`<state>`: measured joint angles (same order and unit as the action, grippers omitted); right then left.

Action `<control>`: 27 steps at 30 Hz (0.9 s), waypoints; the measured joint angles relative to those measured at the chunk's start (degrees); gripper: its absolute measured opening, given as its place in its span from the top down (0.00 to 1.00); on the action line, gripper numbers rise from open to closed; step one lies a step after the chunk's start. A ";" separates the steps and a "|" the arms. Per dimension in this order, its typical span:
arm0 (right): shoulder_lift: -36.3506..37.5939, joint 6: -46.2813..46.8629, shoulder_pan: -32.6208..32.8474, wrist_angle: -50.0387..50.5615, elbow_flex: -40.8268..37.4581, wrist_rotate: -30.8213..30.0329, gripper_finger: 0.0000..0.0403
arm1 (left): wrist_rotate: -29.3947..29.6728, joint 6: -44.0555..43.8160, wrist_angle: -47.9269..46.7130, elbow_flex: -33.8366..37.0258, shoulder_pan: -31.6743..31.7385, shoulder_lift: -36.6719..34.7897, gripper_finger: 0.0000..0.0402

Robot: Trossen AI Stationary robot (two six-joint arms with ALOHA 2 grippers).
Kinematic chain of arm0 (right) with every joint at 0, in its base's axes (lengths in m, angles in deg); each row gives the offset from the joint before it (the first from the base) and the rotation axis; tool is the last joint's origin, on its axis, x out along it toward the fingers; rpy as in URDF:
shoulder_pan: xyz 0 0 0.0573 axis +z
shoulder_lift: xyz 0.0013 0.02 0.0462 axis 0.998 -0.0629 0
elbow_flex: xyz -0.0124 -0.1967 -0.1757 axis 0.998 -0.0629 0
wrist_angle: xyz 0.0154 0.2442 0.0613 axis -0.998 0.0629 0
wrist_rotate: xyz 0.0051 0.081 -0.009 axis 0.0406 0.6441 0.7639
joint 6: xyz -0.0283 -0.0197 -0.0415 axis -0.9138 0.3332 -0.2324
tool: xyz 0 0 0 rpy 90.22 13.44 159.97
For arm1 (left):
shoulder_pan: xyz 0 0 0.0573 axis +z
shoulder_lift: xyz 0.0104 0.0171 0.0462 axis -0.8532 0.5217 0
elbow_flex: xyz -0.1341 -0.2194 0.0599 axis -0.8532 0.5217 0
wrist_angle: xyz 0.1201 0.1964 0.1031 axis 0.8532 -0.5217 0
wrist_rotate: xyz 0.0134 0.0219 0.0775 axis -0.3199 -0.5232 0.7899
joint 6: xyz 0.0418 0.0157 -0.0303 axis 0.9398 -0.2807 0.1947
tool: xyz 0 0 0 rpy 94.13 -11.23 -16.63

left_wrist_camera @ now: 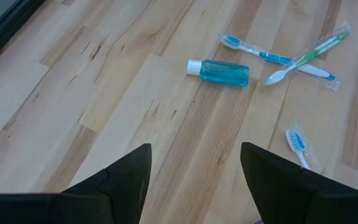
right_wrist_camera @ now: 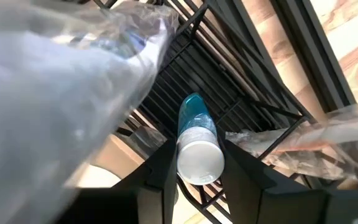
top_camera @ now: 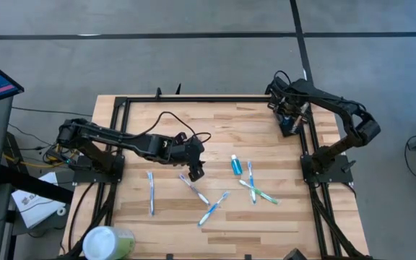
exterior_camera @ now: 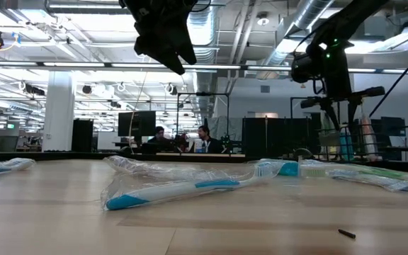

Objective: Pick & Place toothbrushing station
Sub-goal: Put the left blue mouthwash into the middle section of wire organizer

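I should open my right gripper, because the body of the blue bottle reaches down inside the black wire holder, so the bottle would stay in.
The toothbrushing station is a small black wire holder (top_camera: 289,124) at the table's far right; the right wrist view (right_wrist_camera: 235,87) looks down into it. It holds plastic-wrapped toothbrushes (right_wrist_camera: 79,74). My right gripper (right_wrist_camera: 199,177) is over it, shut on a small blue bottle with a white cap (right_wrist_camera: 197,143). My left gripper (top_camera: 196,170) hangs open and empty above the table's middle, and it also shows in the low view (exterior_camera: 163,39). A second blue bottle (top_camera: 235,166) lies on its side on the table, ahead of the left fingers (left_wrist_camera: 219,73). My right gripper pinches the blue bottle at its white cap end (right_wrist_camera: 199,163) between its two fingers. The fingers point down into the holder and lie along the bottle. The bottle's blue body (right_wrist_camera: 193,115) points away from the wrist, into the holder; whether its bottom rests there is hidden.
Several wrapped toothbrushes lie loose on the wood: one at the left (top_camera: 150,192), two in the middle (top_camera: 193,189) (top_camera: 214,208), and a crossed pair (top_camera: 255,189) beside the lying bottle. A pale-green cup with a white lid (top_camera: 107,242) stands at the near left corner. A black frame (top_camera: 193,100) borders the table.
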<state>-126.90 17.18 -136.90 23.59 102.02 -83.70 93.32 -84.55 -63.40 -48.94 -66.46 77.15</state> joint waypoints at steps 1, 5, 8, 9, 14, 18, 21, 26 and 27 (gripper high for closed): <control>0.00 -0.05 -0.12 0.08 0.00 -0.04 0.77 | -0.02 0.00 0.00 0.00 0.00 0.00 0.40; 0.00 -0.15 -0.30 0.11 0.00 -0.05 0.77 | -0.08 0.00 -0.06 0.00 0.00 0.00 0.40; 0.00 -0.50 -0.26 0.11 0.00 -0.05 0.77 | -0.17 0.00 -0.10 0.00 0.00 0.00 0.40; 0.00 -0.66 -0.28 0.11 0.00 -0.05 0.77 | -0.17 0.00 -0.10 0.00 0.00 0.00 0.40; 0.00 -0.78 -0.28 0.12 0.00 -0.06 0.72 | -0.17 0.00 -0.17 0.00 0.00 0.00 0.40; 0.00 -0.75 -0.28 0.14 0.00 -0.09 0.69 | -0.14 0.70 -0.31 0.00 0.20 0.00 0.40; 0.00 -0.78 -0.28 0.14 0.00 -0.09 0.69 | -0.12 1.05 -0.32 0.00 0.23 0.00 0.40; 0.00 -0.75 -0.28 0.40 0.00 -0.22 0.70 | -0.06 1.05 -0.36 0.00 0.50 0.00 0.40; 0.00 -0.75 -0.28 0.40 0.00 -0.22 0.70 | 0.01 1.05 -0.39 0.00 0.50 0.00 0.40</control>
<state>-126.90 16.43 -137.18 23.99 102.02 -83.92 93.33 -83.50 -63.78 -48.94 -65.95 77.15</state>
